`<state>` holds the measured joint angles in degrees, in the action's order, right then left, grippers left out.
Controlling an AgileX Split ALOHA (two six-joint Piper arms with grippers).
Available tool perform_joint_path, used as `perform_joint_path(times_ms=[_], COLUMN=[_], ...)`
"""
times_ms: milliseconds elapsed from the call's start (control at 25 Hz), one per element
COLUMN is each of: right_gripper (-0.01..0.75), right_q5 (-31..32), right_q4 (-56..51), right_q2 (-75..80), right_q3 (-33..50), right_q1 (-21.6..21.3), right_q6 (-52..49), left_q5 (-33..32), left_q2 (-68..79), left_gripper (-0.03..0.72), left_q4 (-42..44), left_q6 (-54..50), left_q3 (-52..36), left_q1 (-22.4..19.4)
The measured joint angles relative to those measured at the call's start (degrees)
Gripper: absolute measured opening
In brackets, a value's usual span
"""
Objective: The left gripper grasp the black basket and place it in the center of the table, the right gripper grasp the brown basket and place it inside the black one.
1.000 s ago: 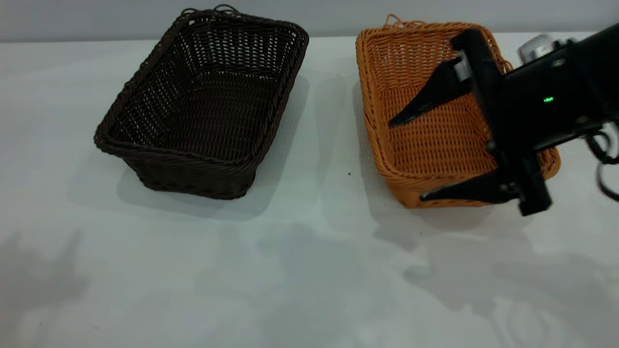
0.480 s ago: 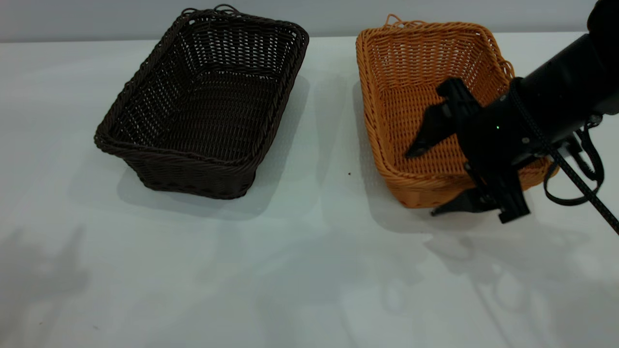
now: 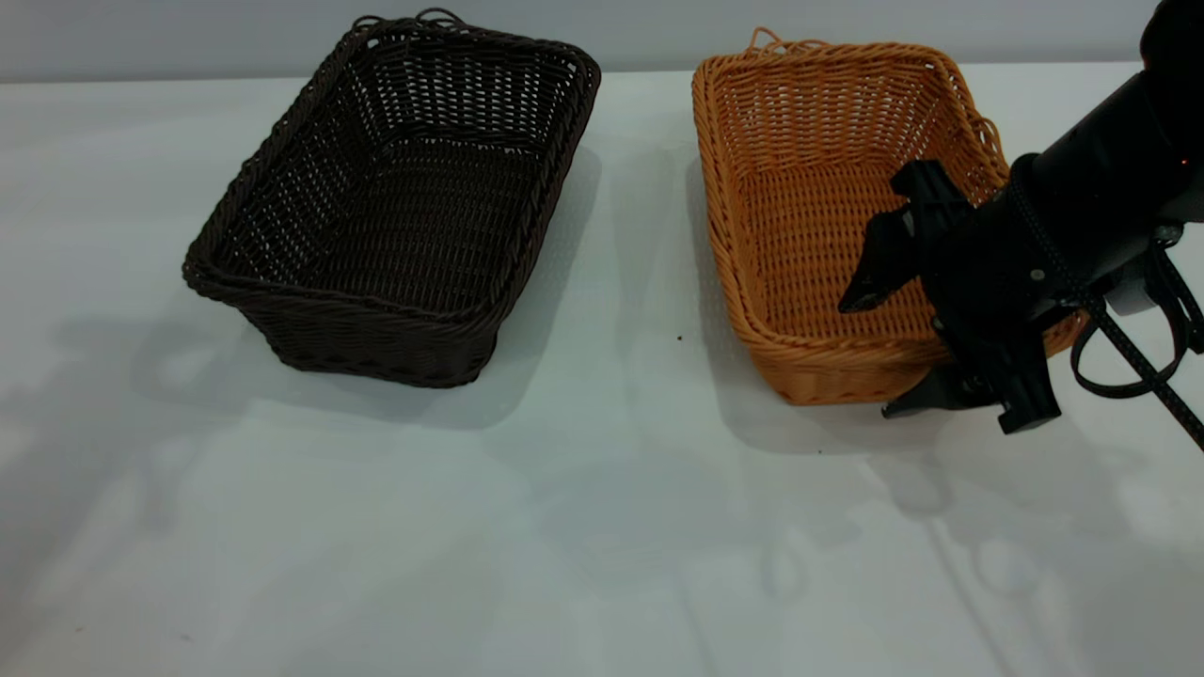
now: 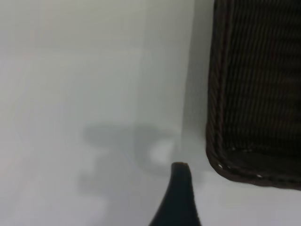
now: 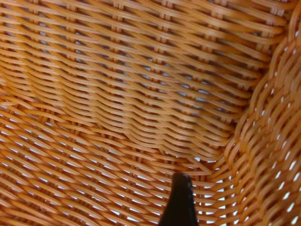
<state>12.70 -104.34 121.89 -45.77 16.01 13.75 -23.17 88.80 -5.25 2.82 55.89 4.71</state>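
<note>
The left gripper grabs the black basket point(image 3: 395, 197) by its long rim near the handle-less end point(image 3: 221, 226) next, to place it in the center of the table.
The black basket point(image 3: 395, 197) stands on the table point(image 3: 602, 527) at the rear left. The brown basket point(image 3: 818, 188) stands to its right, apart from it. My right gripper point(image 3: 870, 357) is open and straddles the brown basket's near rim by its right corner: one finger point(image 3: 861, 287) is inside, the other point(image 3: 917, 402) is outside by the near wall. The right wrist view shows one finger point(image 5: 181, 197) over the brown weave point(image 5: 117, 94). My left gripper point(image 4: 230, 207) is outside the exterior view. It hovers open over bare table, one finger point(image 4: 180, 193) just off a corner of the black basket point(image 4: 256, 94).
A pale wall runs behind the table's far edge point(image 3: 640, 70). A gap of bare table point(image 3: 640, 235) lies between the two baskets. The right arm's black cable point(image 3: 1129, 357) loops beside the brown basket's right side.
My right gripper has dropped and swung to the brown basket's near right corner, its fingers now straddling the near rim. Neither basket has moved.
</note>
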Motion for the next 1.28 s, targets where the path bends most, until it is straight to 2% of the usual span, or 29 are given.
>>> perform_joint_path(times_ms=[360, 600, 840, 1120, 1280], right_gripper=[0.551, 0.550, 0.550, 0.547, 0.484], right_q5=[0.0, 0.3, 0.4, 0.2, -0.3], right_q4=[0.0, 0.0, 0.0, 0.0, 0.0], right_q2=[0.0, 0.0, 0.0, 0.0, 0.0], right_q3=[0.0, 0.0, 0.0, 0.0, 0.0], right_q1=[0.0, 0.0, 0.0, 0.0, 0.0], right_q6=[1.3, 3.0, 3.1, 3.4, 3.5], left_q5=[-8.9, -11.0, -12.8, -10.2, -9.1], left_q2=[24.9, 34.9, 39.5, 45.4, 48.1], left_gripper=[0.584, 0.584, 0.584, 0.584, 0.538], left_q4=[0.0, 0.3, 5.3, 4.4, 4.1], left_q6=[2.0, 3.1, 0.4, -0.7, -0.7], left_q3=[23.0, 32.6, 35.4, 35.8, 35.8], left_q1=[3.3, 6.1, 5.7, 6.1, 6.4])
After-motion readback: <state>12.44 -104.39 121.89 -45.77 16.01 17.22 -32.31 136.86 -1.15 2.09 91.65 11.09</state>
